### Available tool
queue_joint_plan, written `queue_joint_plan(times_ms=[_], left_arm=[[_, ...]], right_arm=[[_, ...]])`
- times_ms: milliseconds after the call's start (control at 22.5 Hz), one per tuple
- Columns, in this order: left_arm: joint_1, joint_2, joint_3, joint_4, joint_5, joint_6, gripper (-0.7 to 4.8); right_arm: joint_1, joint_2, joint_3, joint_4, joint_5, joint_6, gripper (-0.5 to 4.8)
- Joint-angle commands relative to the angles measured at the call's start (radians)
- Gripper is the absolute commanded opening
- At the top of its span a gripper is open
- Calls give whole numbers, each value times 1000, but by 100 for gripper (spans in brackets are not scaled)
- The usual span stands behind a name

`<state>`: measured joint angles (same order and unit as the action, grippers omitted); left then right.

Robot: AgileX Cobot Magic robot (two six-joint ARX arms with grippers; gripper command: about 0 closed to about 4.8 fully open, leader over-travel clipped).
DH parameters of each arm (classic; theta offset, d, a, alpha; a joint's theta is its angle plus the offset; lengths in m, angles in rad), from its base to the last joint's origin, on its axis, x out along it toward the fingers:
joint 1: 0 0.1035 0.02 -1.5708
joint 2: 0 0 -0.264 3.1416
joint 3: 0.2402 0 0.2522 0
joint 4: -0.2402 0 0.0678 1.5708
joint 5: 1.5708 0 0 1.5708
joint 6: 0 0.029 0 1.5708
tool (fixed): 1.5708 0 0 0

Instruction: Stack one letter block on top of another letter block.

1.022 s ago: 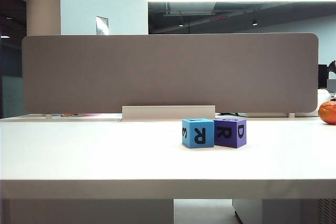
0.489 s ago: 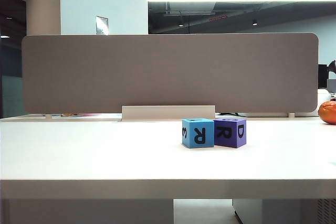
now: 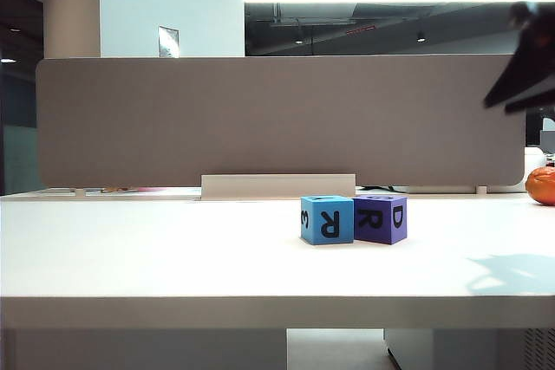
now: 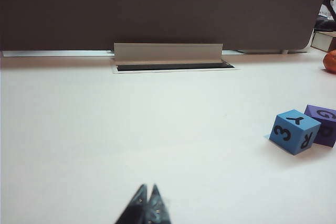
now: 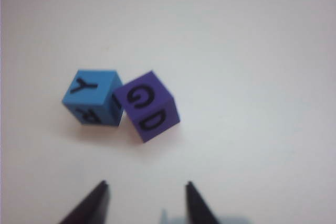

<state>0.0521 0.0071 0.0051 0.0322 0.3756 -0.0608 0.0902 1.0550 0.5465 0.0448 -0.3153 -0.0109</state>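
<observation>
My right gripper should grip the purple block (image 3: 381, 218) by its opposite sides next. Then it can stack the block on the light blue block (image 3: 327, 219).
A purple letter block (image 3: 381, 218) and a light blue letter block (image 3: 327, 219) sit side by side on the white table (image 3: 173, 249), touching. The right wrist view looks down on the purple block (image 5: 147, 106) and the blue block (image 5: 93, 97). My right gripper (image 5: 146, 186) hangs open and empty above the table, short of the purple block; in the exterior view its dark fingers (image 3: 520, 75) show blurred at the upper right edge. My left gripper (image 4: 147, 188) is shut with nothing in it, low over the table, well away from the blue block (image 4: 293, 131) and the purple block (image 4: 323, 124).
A grey partition panel (image 3: 277, 119) with a white base (image 3: 277, 185) stands along the table's far edge. An orange round object (image 3: 542, 185) lies at the far right. The right arm's shadow (image 3: 512, 273) falls on the table at the right.
The right gripper has come into the exterior view at the upper right, and its shadow now lies on the table. The blocks have not moved.
</observation>
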Motion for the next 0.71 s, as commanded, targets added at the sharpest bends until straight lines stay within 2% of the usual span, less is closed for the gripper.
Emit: queue_joint_plan(times_ms=[44,178,311,355,444,711], left_arm=[[0,1,6,6,3,0,-6],[0,1,6,6,3,0,-6],[0,3,6,5,3,0,-6],[0,3,6,0,3,0,-6],[0,3,6,-2,3,0,-6],[0,3,6,-10,-12,1,-6]], right_arm=[[43,106,43,42,-2,-69,294],[74,241,108,42,-1,-128,353],[77,317,154,42,-2,-129,406],[77,363,184,43,-2,-129,449],[78,397,207,42,-2,-136,454],[100,526,297,42,-6,-291,479]])
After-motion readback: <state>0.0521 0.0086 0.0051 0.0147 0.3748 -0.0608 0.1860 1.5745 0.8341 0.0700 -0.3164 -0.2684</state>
